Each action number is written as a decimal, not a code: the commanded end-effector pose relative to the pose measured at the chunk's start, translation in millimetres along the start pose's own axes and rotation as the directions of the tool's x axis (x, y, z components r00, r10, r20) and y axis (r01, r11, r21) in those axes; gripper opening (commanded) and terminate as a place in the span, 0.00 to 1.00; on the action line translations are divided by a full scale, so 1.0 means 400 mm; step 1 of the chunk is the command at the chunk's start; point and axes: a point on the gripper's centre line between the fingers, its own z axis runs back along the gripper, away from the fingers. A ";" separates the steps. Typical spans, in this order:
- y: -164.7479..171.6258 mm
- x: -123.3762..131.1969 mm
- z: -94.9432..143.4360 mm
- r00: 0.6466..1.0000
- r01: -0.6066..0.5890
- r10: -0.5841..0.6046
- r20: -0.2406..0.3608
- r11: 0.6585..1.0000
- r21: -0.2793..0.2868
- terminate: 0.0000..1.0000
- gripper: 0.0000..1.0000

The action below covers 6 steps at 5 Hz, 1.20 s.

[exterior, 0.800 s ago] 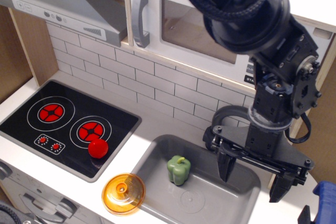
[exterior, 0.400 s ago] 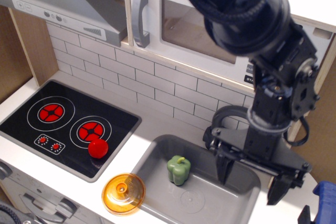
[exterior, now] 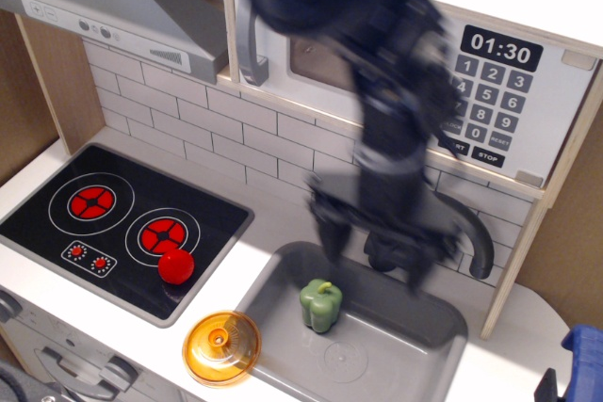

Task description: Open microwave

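The microwave needs to swing open, so my gripper should grab its white door [exterior: 277, 56] by the grey bar handle [exterior: 251, 40] next.
The microwave [exterior: 275, 91] sits high at the back, its white door shut. Its grey bar handle [exterior: 251, 40] is at the door's left edge. The black clock display [exterior: 500, 46] reads 01:30 above the grey keypad [exterior: 484, 91]. My arm blurs across the door and hides most of the window. My gripper [exterior: 375, 256] hangs open and empty above the back edge of the sink, below the microwave and to the right of the handle. Its fingertips [exterior: 332, 240] point down.
A grey range hood [exterior: 113, 7] is at upper left. A black stove [exterior: 122, 218] carries a red ball [exterior: 176, 266]. An orange lid [exterior: 221, 347] lies at the front. A green pepper [exterior: 320, 305] lies in the sink [exterior: 415, 345]. A grey faucet [exterior: 476, 237] stands behind it.
My arm has swung left and slightly up from the sink's right side, uncovering the clock and keypad. The gripper stays open. The microwave door has not moved.
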 end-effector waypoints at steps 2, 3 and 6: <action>0.238 0.162 0.144 0.975 -0.165 0.162 0.151 0.986 0.006 0.00 1.00; 0.279 0.189 0.160 0.966 -0.210 0.202 0.163 0.977 0.030 0.00 1.00; 0.349 0.233 0.166 0.973 -0.208 0.201 0.116 0.977 0.053 0.00 1.00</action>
